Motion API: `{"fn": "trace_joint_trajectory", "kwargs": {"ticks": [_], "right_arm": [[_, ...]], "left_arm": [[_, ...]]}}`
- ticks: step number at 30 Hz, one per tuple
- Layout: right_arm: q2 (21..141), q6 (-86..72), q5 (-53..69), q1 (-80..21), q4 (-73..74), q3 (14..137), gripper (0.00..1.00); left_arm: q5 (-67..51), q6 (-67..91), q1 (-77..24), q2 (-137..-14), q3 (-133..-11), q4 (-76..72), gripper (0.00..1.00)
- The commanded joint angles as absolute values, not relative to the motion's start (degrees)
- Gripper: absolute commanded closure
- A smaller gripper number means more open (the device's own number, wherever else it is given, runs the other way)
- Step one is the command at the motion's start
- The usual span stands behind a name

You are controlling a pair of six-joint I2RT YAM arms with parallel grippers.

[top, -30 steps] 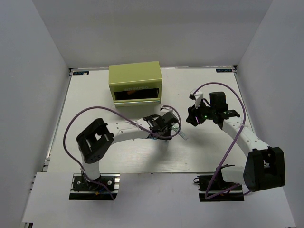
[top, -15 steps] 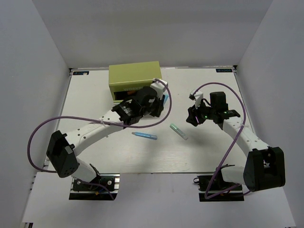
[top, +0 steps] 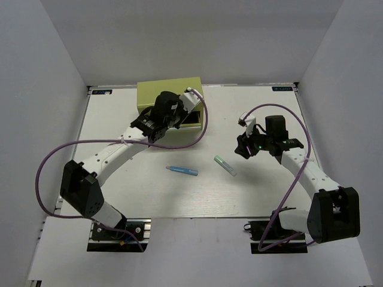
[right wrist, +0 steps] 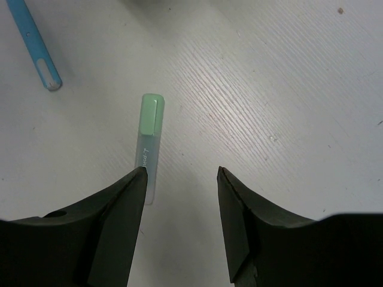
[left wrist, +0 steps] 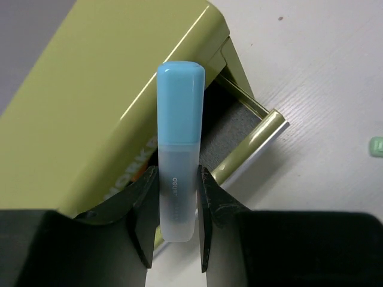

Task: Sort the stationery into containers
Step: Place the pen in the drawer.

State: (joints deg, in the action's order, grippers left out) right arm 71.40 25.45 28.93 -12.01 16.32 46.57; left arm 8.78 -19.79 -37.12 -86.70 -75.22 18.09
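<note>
The light blue marker's cap is over the chest's edge and its body over the drawer's front, so it would end on that edge of the chest if I opened my left gripper now. I should lower the gripper about 5 cm and move it about 3 cm outward first, then let go of the marker in the drawer.
My left gripper (top: pixel 157 121) (left wrist: pixel 178 179) is shut on the light blue marker (left wrist: pixel 179 119), holding it by its clear barrel over the front of the olive tool chest (top: pixel 170 92) (left wrist: pixel 90 113). The chest's upper drawer (left wrist: pixel 245 119) is pulled open just under the marker's barrel. My right gripper (top: pixel 244 147) (right wrist: pixel 181 173) is open and empty, low over the table. The green marker (top: pixel 225 165) (right wrist: pixel 149 140) lies just beside its left finger. The thin bright-blue pen (top: pixel 182 171) (right wrist: pixel 35 51) lies on the table centre. The orange-capped marker is not clearly visible.
The chest stands at the back of the white table (top: pixel 269 191), left of centre. Grey walls close in the left, right and far sides. The left arm's purple cable (top: pixel 60 155) loops out over the left side of the table.
My left arm has swung from the table centre back to the chest's open drawer, carrying the light blue marker. The right arm has barely moved.
</note>
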Motion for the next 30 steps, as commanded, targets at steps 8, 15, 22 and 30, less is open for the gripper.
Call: {"fn": "trace_joint_trajectory", "kwargs": {"ticks": [8, 15, 22, 30], "right_arm": [[68.73, 26.63, 30.32, -11.6, 14.41, 45.53, 0.43], [68.82, 26.72, 30.15, -11.51, 13.97, 45.35, 0.43], [69.26, 26.63, 30.32, -11.51, 13.8, 45.7, 0.43], [69.43, 26.81, 30.67, -11.51, 14.24, 45.88, 0.43]], "left_arm": [[4.12, -36.21, -34.45, -92.9, -79.01, 18.2, 0.93], [7.29, -37.79, -33.93, -93.6, -78.31, 16.35, 0.9], [9.84, -38.5, -33.93, -93.6, -75.85, 14.42, 0.72], [12.74, -38.5, -33.93, -93.6, -74.27, 11.87, 0.47]]}}
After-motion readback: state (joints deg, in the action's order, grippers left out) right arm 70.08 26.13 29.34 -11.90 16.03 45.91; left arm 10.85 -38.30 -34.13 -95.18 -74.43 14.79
